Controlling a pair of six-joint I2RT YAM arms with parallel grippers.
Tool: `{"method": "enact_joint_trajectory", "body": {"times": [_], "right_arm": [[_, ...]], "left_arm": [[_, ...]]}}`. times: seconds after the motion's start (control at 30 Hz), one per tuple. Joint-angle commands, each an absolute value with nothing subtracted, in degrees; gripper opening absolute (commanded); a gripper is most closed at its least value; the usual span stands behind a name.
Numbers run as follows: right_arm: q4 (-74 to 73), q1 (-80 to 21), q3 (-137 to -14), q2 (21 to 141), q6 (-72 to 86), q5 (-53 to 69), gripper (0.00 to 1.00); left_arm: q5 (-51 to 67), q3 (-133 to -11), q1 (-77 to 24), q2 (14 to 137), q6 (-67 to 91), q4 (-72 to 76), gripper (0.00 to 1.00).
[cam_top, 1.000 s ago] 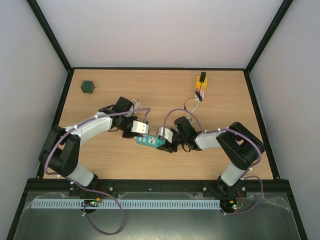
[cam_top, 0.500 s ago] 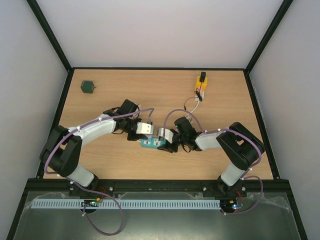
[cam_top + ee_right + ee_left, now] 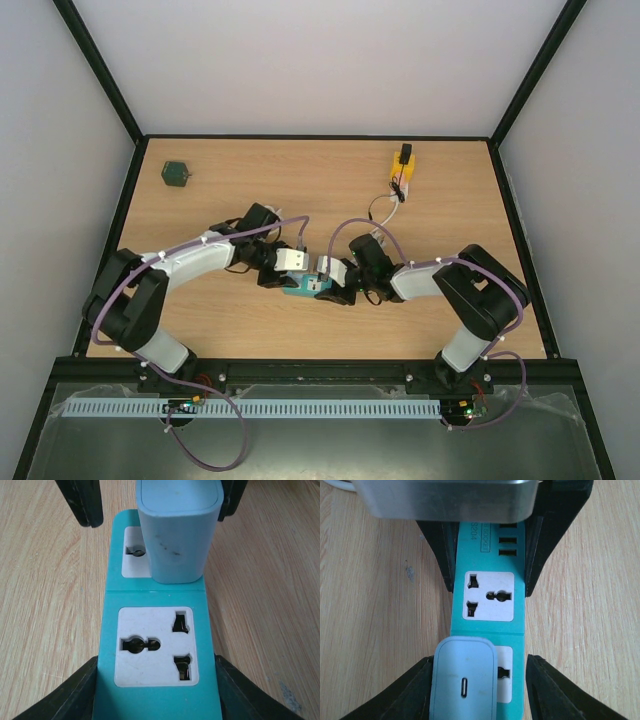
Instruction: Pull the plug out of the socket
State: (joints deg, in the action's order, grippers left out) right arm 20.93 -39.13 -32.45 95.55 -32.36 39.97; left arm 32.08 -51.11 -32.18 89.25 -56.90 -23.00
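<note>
My left gripper's fingers reach down past the top edge of the plug [image 3: 463, 684]. My left gripper needs to close, as it would hold the plug now.
A teal socket strip [image 3: 303, 287] lies on the wooden table, mid-front. A pale blue-grey plug [image 3: 465, 680] sits in one of its white sockets; it also shows in the right wrist view [image 3: 177, 530]. My left gripper [image 3: 480, 665] is open and straddles the plug: its left finger [image 3: 412, 692] is against the plug's side, its right finger [image 3: 552, 692] stands clear of the strip. My right gripper [image 3: 156, 665] is shut on the strip [image 3: 155, 605], its fingers [image 3: 65, 697] pressed on both long sides. In the top view the two grippers meet over the strip.
A yellow block with a black part [image 3: 402, 168] and a white cable [image 3: 384, 207] lie at the back right. A dark green object [image 3: 176, 173] lies at the back left. Black frame rails border the table.
My left arm has moved slightly right and forward, its gripper staying at the left end of the strip. The right gripper has stayed on the strip.
</note>
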Motion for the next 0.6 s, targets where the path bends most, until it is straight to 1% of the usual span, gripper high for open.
{"method": "enact_joint_trajectory", "body": {"times": [0.0,0.23,0.4,0.57], "right_arm": [[19.16,-38.94,-31.45,95.29,-32.78,38.47,0.31],[18.94,-38.91,-31.30,95.28,-33.13,38.66,0.27],[18.68,-38.88,-31.44,95.42,-33.40,38.83,0.22],[18.54,-38.93,-31.65,95.83,-33.22,38.64,0.15]], "left_arm": [[35.06,-50.49,-32.14,90.87,-56.60,-23.13,0.52],[34.67,-49.27,-31.81,90.73,-57.87,-22.71,0.43],[37.35,-49.12,-31.46,88.28,-57.15,-21.90,0.32],[39.11,-51.04,-31.42,87.98,-56.28,-23.46,0.27]]}}
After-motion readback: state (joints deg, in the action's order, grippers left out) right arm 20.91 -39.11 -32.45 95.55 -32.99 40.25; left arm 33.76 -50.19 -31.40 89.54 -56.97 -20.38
